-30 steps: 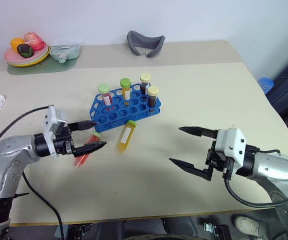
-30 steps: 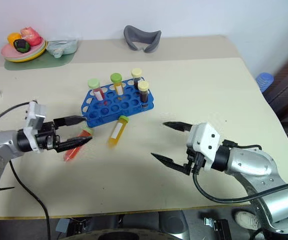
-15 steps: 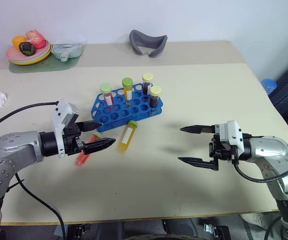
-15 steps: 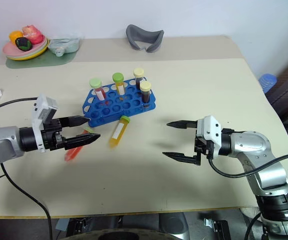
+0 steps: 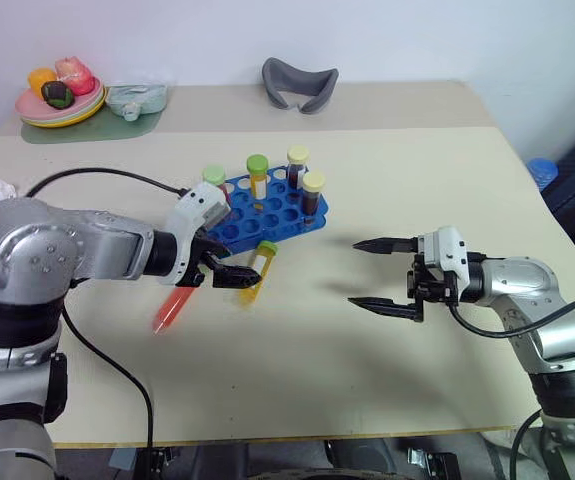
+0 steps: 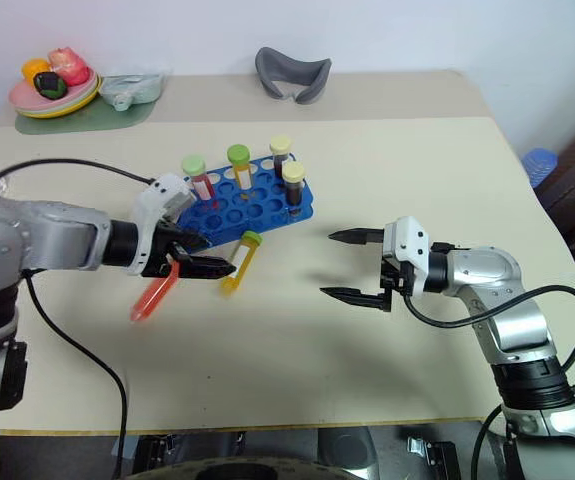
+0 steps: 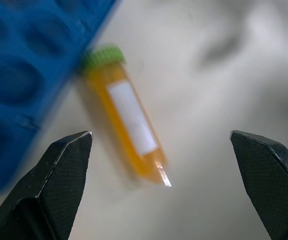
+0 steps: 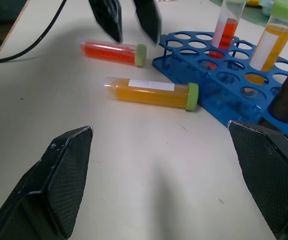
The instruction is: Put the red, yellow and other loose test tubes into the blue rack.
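Observation:
The green cap (image 5: pixel 267 247) is against the rack's edge, so my left gripper will next grab the yellow test tube by its labelled body, which is open on both sides.
The blue rack (image 5: pixel 267 212) stands mid-table with several capped tubes upright in it. Two loose test tubes lie in front of it. The yellow tube (image 7: pixel 128 125), green-capped, lies with its cap against the rack's near edge. The red tube (image 5: pixel 170 310) lies further left. My left gripper (image 5: pixel 239 270) hangs open just above the yellow tube, pointing down with a finger on each side and not touching it. My right gripper (image 5: pixel 355 273) is open and holds nothing. It points left, level above bare table to the right of the tubes.
At the back left are a plate of toy food (image 5: pixel 57 95) and a pale-green item (image 5: pixel 132 100). A grey curved object (image 5: pixel 299 85) lies at the back centre. Crumpled white paper (image 5: pixel 2 188) sits near the left edge. A black cable trails from my left arm.
My left gripper has swung right from over the red tube to over the yellow tube and tipped downward. My right gripper has moved slightly forward. Both stay open.

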Tool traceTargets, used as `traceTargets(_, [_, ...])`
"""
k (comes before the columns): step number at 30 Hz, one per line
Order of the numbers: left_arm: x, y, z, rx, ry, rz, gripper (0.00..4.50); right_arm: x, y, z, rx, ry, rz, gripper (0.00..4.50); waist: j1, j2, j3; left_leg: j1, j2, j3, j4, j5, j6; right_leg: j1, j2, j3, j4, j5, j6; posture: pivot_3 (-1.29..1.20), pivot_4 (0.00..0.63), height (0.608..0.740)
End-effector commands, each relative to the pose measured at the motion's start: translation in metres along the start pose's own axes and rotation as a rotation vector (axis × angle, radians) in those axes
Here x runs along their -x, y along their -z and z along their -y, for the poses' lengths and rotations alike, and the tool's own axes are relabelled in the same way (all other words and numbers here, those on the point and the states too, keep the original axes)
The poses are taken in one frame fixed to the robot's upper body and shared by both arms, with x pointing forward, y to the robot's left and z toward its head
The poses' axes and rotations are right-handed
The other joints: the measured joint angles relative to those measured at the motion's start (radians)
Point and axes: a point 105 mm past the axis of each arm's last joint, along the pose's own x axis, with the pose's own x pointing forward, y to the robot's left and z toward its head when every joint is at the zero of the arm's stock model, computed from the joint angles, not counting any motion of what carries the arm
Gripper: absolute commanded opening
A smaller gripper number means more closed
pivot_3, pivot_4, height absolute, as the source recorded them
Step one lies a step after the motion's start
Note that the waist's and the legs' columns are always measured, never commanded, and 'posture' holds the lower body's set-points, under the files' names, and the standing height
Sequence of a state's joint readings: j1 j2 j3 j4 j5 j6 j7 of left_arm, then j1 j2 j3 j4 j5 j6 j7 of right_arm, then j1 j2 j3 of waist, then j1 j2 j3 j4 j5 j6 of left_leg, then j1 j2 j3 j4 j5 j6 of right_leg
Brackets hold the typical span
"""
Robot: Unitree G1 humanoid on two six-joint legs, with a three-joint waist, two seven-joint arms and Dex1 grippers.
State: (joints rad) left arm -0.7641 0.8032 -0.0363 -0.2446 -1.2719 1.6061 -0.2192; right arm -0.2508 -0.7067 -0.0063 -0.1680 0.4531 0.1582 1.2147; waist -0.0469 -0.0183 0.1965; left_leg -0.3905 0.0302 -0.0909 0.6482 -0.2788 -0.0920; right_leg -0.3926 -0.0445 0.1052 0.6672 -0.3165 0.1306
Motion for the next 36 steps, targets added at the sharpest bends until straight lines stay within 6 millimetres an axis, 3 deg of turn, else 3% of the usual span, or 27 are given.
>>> traceTargets(1, [0.002,-0.013,-0.002,0.048,-0.004,0.010,4.50,0.004,-0.012,-0.002,0.059,0.010,0.011,4.43,0.003,0.000,0.000,0.000,0.000,0.000,0.000,0.000,0.000,0.000,0.000,0.000,0.000,0.000,0.000,0.00,0.150,0.740])
traceTargets(9, [-0.017,-0.025,-0.020,0.146,-0.144,-0.061,4.50,0.000,-0.015,-0.002,0.069,0.037,0.006,4.43,0.002,0.000,0.000,0.000,-0.001,0.000,0.001,0.000,-0.001,0.001,-0.002,0.000,0.000,0.000,0.000,0.00,0.150,0.740])
traceTargets(18, [-0.028,-0.044,-0.017,0.122,-0.221,-0.116,4.50,0.000,-0.017,-0.001,0.079,0.066,0.008,4.43,0.005,0.000,0.000,0.000,-0.002,-0.001,0.002,0.001,-0.002,0.000,-0.002,0.000,0.001,0.000,0.000,0.00,0.150,0.740])
traceTargets(29, [-0.043,-0.045,-0.013,0.169,-0.206,-0.231,4.50,0.004,-0.017,-0.003,0.076,0.107,0.003,4.43,0.003,0.000,0.000,0.000,-0.002,0.000,0.001,0.003,-0.006,0.000,-0.001,0.000,0.001,0.000,0.000,0.00,0.150,0.740])
traceTargets(36, [-0.047,-0.044,-0.021,0.196,-0.280,-0.285,4.50,0.005,-0.015,-0.004,0.077,0.118,0.002,4.43,0.003,0.000,0.000,-0.001,-0.002,0.000,0.001,0.004,-0.007,0.000,-0.001,0.000,0.001,0.000,0.000,0.00,0.150,0.740])
